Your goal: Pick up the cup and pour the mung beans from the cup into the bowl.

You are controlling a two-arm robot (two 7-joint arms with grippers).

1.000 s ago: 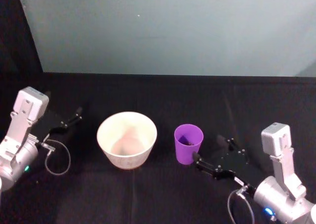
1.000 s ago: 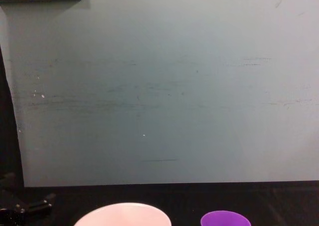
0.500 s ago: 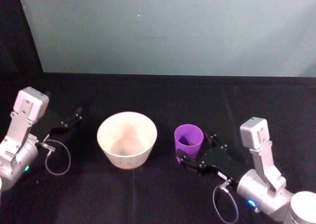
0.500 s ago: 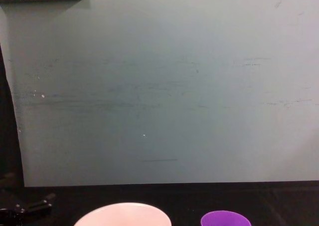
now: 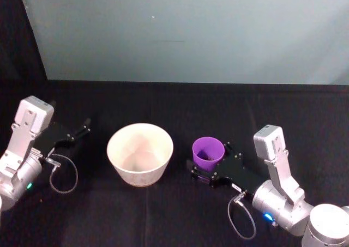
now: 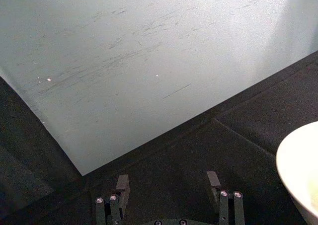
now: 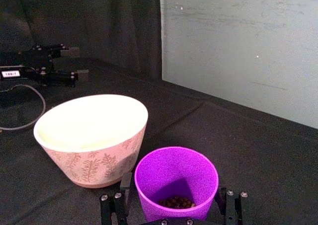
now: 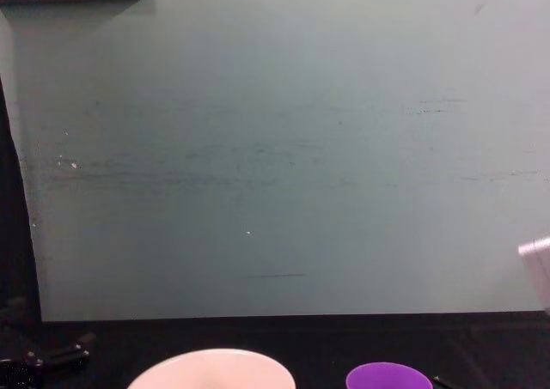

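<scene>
I should grab the purple cup by its outer side (image 7: pixel 174 212) with my right gripper next, so that the purple cup's open rim (image 7: pixel 176 148) stays free to pour the mung beans.
The purple cup (image 5: pixel 208 151) stands upright on the black table, right of the pale bowl (image 5: pixel 140 153). Brownish mung beans (image 7: pixel 174 202) lie at the bottom of the cup (image 7: pixel 176 178). My right gripper (image 5: pixel 210 161) is open, one finger on each side of the cup's lower part, with small gaps showing in the right wrist view. The bowl (image 7: pixel 92 130), with a leaf pattern on its side, sits just left of the cup. My left gripper (image 5: pixel 76 132) rests open and holds nothing, left of the bowl. The chest view catches the rims of the bowl (image 8: pixel 213 367) and cup (image 8: pixel 388 377).
A teal wall panel (image 5: pixel 185 34) runs along the back of the black table (image 5: pixel 180 105). A cable loop (image 5: pixel 64 173) hangs by the left arm. Dark curtain (image 7: pixel 99 26) stands on the left side.
My right gripper has moved left toward the cup and now straddles it with open fingers. Cup, bowl and left arm have stayed put.
</scene>
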